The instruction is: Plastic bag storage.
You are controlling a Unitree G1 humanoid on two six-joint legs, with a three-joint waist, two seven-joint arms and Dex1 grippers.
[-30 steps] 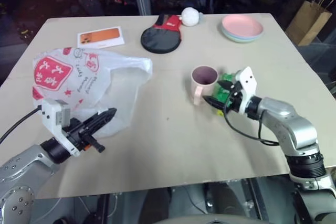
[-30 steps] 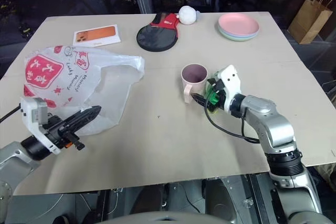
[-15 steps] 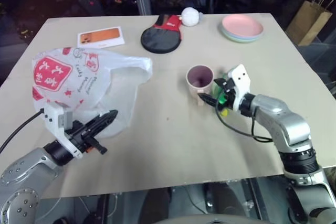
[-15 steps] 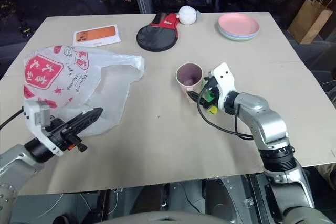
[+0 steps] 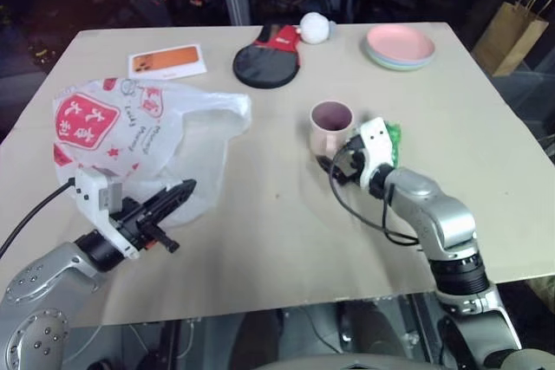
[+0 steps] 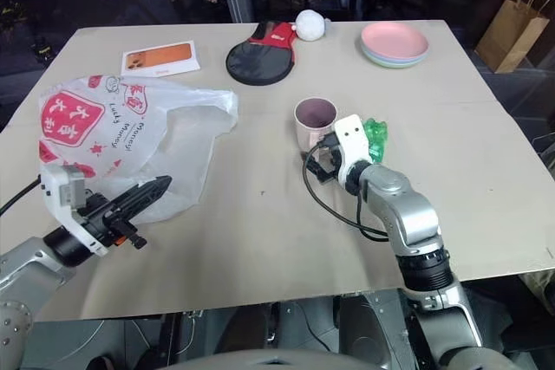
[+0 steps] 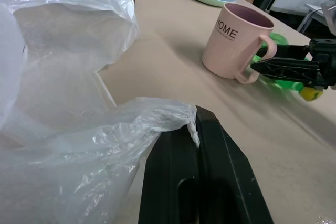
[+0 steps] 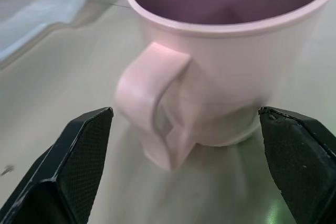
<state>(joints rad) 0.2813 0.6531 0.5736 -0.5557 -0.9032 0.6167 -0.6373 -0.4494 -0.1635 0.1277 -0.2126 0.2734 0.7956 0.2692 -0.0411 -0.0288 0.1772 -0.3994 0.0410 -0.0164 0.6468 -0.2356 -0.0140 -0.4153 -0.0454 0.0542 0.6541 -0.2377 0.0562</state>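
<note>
The robot's right fingers are on either side of the mug's pink handle in the right wrist view, below the mug's rim, so the right gripper should close on the handle now.
The plastic bag (image 5: 130,132), thin white film with red print, lies crumpled on the left of the table. My left gripper (image 5: 178,192) sits at its near edge, shut, with a fold of the film pinched at its tips (image 7: 194,121). At mid-table stands a pink mug (image 5: 330,123), marked HOME in the left wrist view (image 7: 236,40). My right gripper (image 8: 184,163) is open just in front of the mug, one finger (image 8: 79,161) on each side of the handle (image 8: 152,103), not touching it. A green thing (image 5: 392,136) lies behind that wrist.
Along the far edge of the table (image 5: 260,249) lie an orange card (image 5: 166,61), a black and red paddle (image 5: 264,62), a white ball-like thing (image 5: 314,27) and stacked pastel plates (image 5: 400,45). A brown paper bag (image 5: 512,28) stands on the floor beyond the right edge.
My right gripper has swung from the mug's right side to its near side, uncovering the green thing. The left gripper and the bag have stayed put.
</note>
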